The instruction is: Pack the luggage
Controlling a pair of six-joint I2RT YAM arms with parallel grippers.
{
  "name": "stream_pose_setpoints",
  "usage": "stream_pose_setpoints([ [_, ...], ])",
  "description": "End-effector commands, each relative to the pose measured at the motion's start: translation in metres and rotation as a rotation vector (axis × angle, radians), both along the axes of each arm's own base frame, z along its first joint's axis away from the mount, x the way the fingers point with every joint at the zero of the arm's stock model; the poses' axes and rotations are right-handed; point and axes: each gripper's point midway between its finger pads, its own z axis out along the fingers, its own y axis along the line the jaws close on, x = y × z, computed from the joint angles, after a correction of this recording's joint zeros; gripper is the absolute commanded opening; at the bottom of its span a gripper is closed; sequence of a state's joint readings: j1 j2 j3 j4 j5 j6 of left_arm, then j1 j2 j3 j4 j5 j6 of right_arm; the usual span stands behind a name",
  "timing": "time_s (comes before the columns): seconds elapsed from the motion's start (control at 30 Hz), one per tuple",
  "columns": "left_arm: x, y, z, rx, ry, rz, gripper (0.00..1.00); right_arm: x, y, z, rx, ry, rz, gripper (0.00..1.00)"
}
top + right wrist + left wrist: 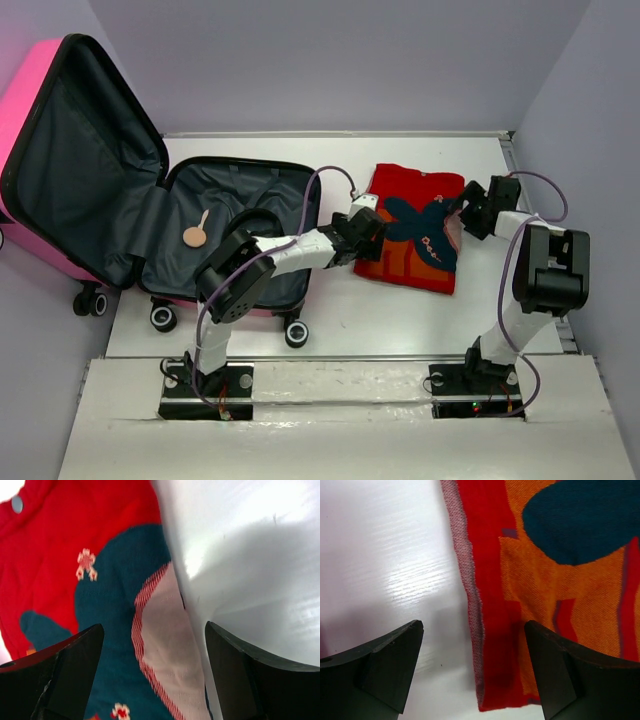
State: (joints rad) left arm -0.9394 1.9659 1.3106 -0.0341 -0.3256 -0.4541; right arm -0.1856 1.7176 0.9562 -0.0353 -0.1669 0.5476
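Observation:
My right gripper isn't ready to close yet, because its fingers stop short. It should first move toward the teal piece of cloth below the red one, then close on the teal piece.
The hot-pink luggage (35,90) lies open at the left, its dark grey lining (240,200) showing. A folded red and orange knit garment (408,262) with teal patches lies right of it on the table. My left gripper (362,237) is open over the garment's left edge (480,630), one finger (395,665) above the table, the other above the cloth. My right gripper (466,212) is open at the garment's right edge, straddling a pink striped cuff (170,650) on teal cloth (115,630).
A small tan round object with a handle (194,236) lies inside the luggage base. The luggage's black wheels (296,334) stand near the table's front. Lilac walls enclose the white table (400,320) at back and sides.

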Motion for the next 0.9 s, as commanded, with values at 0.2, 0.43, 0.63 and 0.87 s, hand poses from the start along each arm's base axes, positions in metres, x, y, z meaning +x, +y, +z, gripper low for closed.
stream_pose_setpoints([
  [0.2,-0.001,-0.016,-0.025,-0.052,0.070,-0.042,0.94,0.060,-0.012,0.002,0.052,-0.082,-0.014,0.87],
  [0.43,-0.013,-0.024,-0.052,-0.086,0.135,-0.081,0.83,0.078,0.002,-0.007,0.141,-0.079,0.051,0.80],
  [0.63,-0.024,-0.030,-0.058,-0.137,0.172,-0.104,0.66,0.075,0.024,-0.023,0.265,-0.089,0.103,0.57],
  [0.87,-0.023,-0.036,-0.043,-0.209,0.147,-0.109,0.18,0.071,0.046,0.005,0.384,-0.221,0.164,0.20],
])
